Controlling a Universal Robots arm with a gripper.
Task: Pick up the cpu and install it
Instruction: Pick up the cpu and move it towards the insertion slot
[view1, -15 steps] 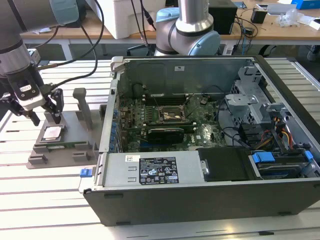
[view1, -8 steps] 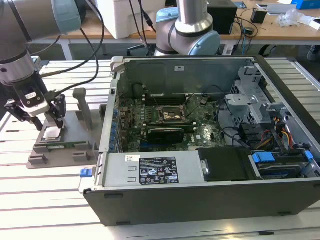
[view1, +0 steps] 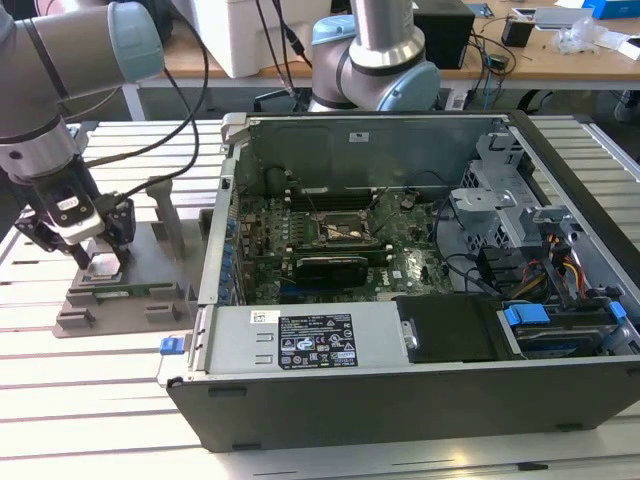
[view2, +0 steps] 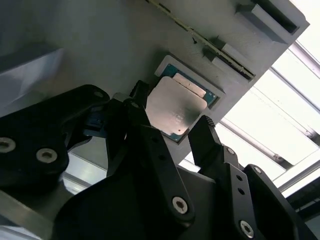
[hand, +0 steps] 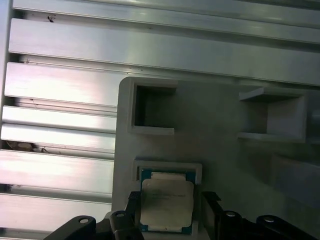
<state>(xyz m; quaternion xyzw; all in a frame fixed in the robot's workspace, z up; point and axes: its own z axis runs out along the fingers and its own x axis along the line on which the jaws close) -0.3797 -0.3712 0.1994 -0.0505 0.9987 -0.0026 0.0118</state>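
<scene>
My gripper should next grab the cpu by its open side edges, where gaps leave room for fingers, because the holder's raised side wraps the cpu's end corners.
The cpu (hand: 166, 202), a flat silver square with a thin green rim, lies in a shallow recess of the grey holder block (hand: 225, 160). It also shows in the second wrist view as the cpu (view2: 176, 106). My gripper (hand: 170, 199) hangs just above it, open, with one black finger on each side of the chip and a small gap at each edge. In the second wrist view the fingertips (view2: 202, 127) flank the chip the same way. In the exterior view my gripper (view1: 95, 262) is low over the holder block (view1: 120, 295) at the exterior view's left.
An open computer case (view1: 400, 350) lies to the exterior view's right of the holder, its motherboard socket (view1: 345, 232) in the middle. Upright posts (view1: 165, 210) rise from the holder. A second arm (view1: 375, 60) stands behind the case. The table is slatted aluminium (hand: 60, 90).
</scene>
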